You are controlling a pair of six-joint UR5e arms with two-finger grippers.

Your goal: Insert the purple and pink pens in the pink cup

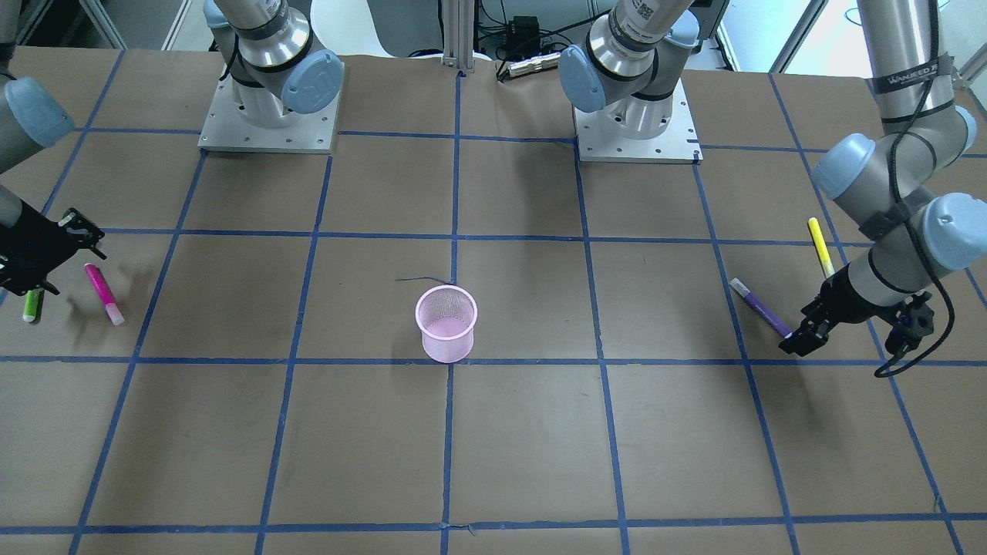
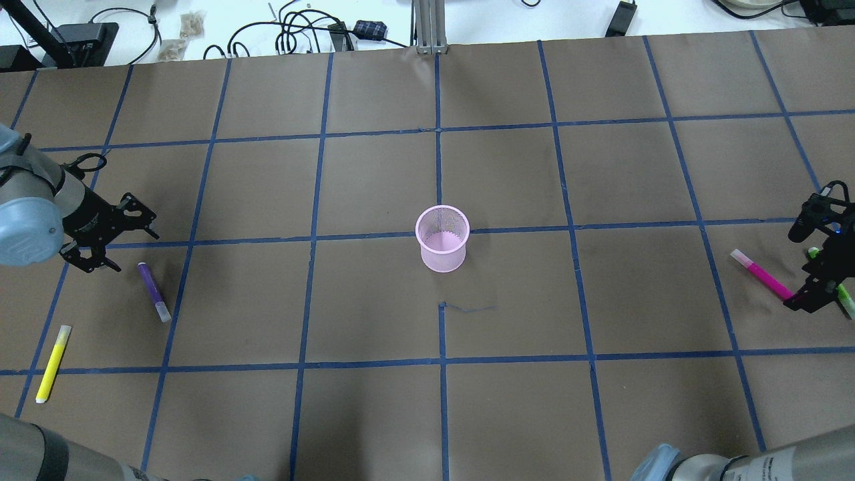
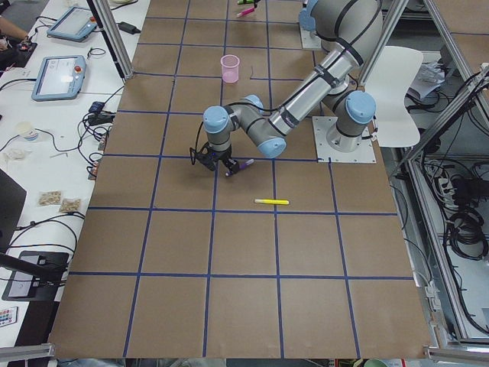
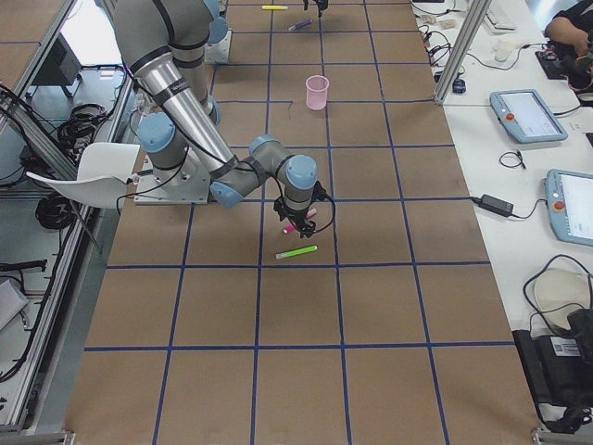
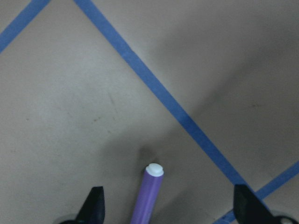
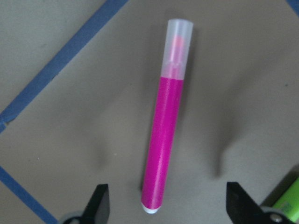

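Observation:
The purple pen needs to drop upright into the pink cup (image 1: 446, 322), so my left gripper should next grip the pen by its body (image 1: 764, 311).
The pink mesh cup (image 2: 441, 238) stands upright at the table's middle, also in the front view (image 1: 446, 324). The purple pen (image 2: 153, 291) lies flat on the robot's left side; my left gripper (image 2: 133, 250) is open just above its far end. In the left wrist view the pen's end (image 5: 148, 196) lies between the spread fingers (image 5: 93, 205). The pink pen (image 2: 761, 274) lies flat on the robot's right side. My right gripper (image 2: 811, 290) is open over its near end. In the right wrist view the pink pen (image 6: 166, 140) lies between the open fingers (image 6: 98, 203).
A yellow pen (image 2: 53, 363) lies near the left gripper, closer to the robot. A green pen (image 2: 843, 294) lies right beside the right gripper and shows in the right wrist view (image 6: 289, 200). Blue tape lines grid the brown table. The arm bases (image 1: 268, 116) stand at the robot's edge.

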